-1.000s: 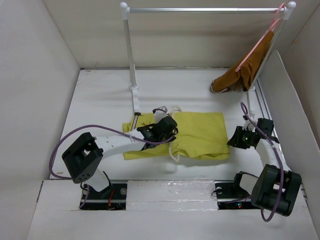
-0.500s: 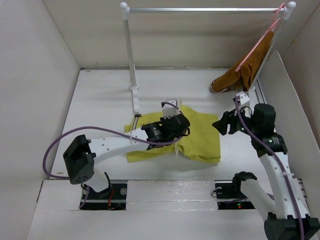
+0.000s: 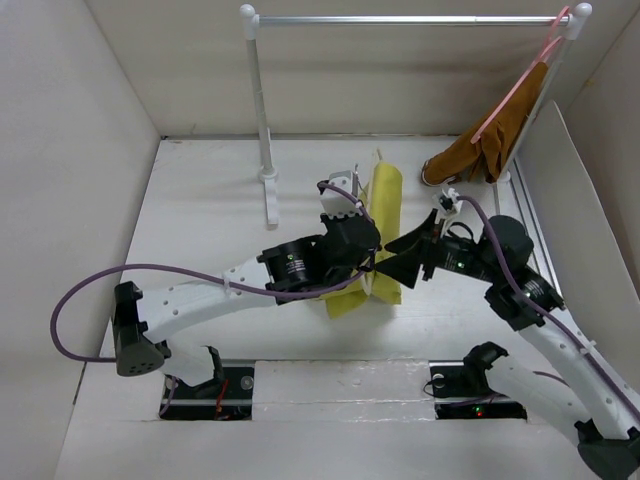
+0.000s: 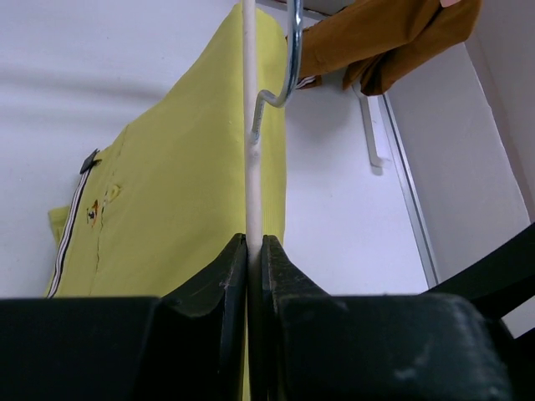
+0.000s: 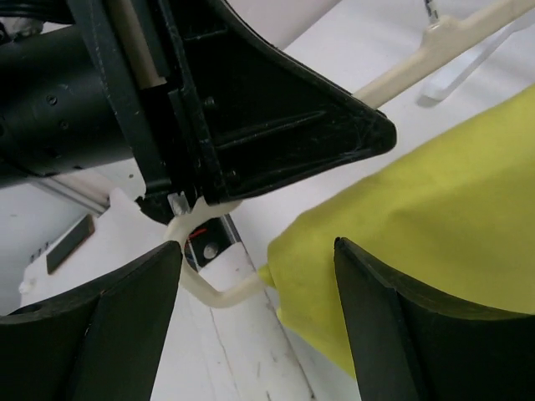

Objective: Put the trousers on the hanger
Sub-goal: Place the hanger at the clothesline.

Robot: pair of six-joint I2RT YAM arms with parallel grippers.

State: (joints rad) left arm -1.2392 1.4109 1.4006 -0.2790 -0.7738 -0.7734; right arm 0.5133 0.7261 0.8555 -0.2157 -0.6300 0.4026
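Note:
The cream-white hanger needs to be gripped next by its bent end [image 5: 206, 289] with my right gripper, so the metal hook stays free to hang on the bar.
The yellow-green trousers [image 3: 386, 210] hang folded over the cream-white hanger [image 3: 357, 190], lifted off the table near the middle. My left gripper [image 3: 368, 262] is shut on the hanger's thin rod [image 4: 248, 125], with the trousers [image 4: 184, 192] draped to the left of it and the metal hook [image 4: 288, 58] above. My right gripper [image 3: 398, 257] is open, right beside the left gripper. In the right wrist view its open jaws [image 5: 259, 326] straddle the lower edge of the trousers [image 5: 418, 217] and a bent end of the hanger [image 5: 217, 288] without touching either.
A metal rail [image 3: 400, 19] on white posts [image 3: 262, 110] spans the back. A pink hanger [image 3: 530, 70] with a rust-brown garment [image 3: 485, 140] hangs at its right end. White walls close in the left, right and back sides.
My left arm has raised the hanger, so the trousers went from lying flat to hanging over it. My right arm has swung left, open, up to the trousers.

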